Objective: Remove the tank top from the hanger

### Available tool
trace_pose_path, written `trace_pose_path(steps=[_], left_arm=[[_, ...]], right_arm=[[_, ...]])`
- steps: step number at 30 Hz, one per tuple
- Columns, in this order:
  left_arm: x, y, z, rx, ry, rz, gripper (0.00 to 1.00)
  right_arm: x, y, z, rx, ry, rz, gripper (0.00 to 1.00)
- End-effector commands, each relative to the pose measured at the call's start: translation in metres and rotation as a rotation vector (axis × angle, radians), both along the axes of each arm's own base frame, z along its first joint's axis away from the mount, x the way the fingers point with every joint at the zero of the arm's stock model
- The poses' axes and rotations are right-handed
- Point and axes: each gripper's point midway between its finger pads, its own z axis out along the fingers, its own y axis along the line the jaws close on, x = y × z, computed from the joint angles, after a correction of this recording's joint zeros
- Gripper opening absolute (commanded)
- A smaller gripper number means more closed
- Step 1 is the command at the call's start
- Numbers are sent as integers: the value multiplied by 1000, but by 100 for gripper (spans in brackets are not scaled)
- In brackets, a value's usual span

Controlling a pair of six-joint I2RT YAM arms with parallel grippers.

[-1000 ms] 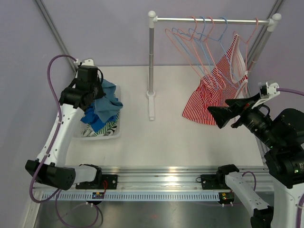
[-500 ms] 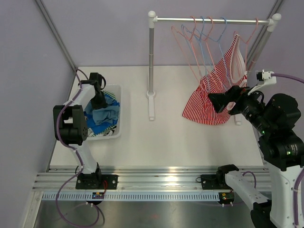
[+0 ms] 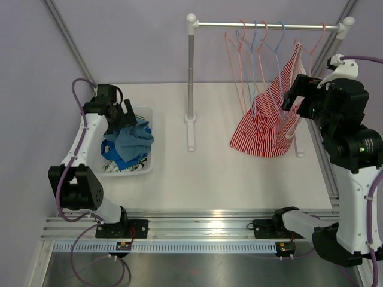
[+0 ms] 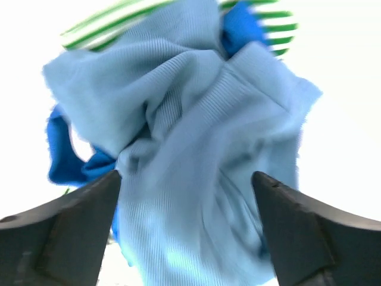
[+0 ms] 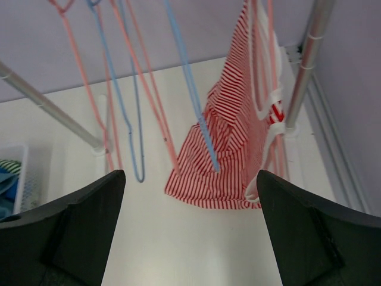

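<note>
I need to reach the pink hanger with my right gripper and grab the hanger's near arm. This will let me lift the hanger's hook off the bar and get the tank top free to remove.
The red-and-white striped tank top (image 3: 263,131) (image 5: 238,149) hangs slumped from a pink hanger (image 3: 315,45) at the right end of the rail, its hem close to the table. My right gripper (image 3: 296,98) (image 5: 190,176) is raised beside it, open and empty, with the tank top ahead of and beyond its fingers. My left gripper (image 3: 125,113) (image 4: 186,179) hovers open over the white basket (image 3: 146,164). A light blue garment (image 4: 190,131) lies bunched just under its spread jaws.
The clothes rack has a metal post (image 3: 190,72) mid-table and a horizontal rail (image 3: 269,25) carrying several empty pink and blue hangers (image 3: 257,54) (image 5: 184,77) just left of the tank top. The basket holds blue and green-striped clothes (image 3: 122,158).
My left gripper went from shut to open above the basket, with the light blue garment now under it. My right arm rose and swung closer to the rail and the tank top.
</note>
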Motion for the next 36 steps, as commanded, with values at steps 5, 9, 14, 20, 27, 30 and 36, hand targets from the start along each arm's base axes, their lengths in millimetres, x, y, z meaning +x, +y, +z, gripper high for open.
trace_pose_path(steps=[5,9,14,20,27,30,36], left_arm=[[-11,-17,78,-73,-228,-54,99],[-47,-17,122,-74,-385,-55,99],[-95,-34,165,-116,-591,-137,99],[-141,-55,184,-136,-780,-272,99],[-138,-68,158,-130,-672,-330,99],[-144,-84,157,-194,-637,-410,99],[-155,-86,170,-197,-664,-450,99]], right_arm=[[29,-58,-4,-256,108,-279,99],[60,-64,1,-231,122,-275,100],[115,-72,-20,-200,185,-230,96],[155,-79,-51,-157,260,-177,82],[162,-71,-45,-164,225,-112,61],[162,-70,-42,-177,214,-99,48],[167,-72,-49,-193,234,-100,25]])
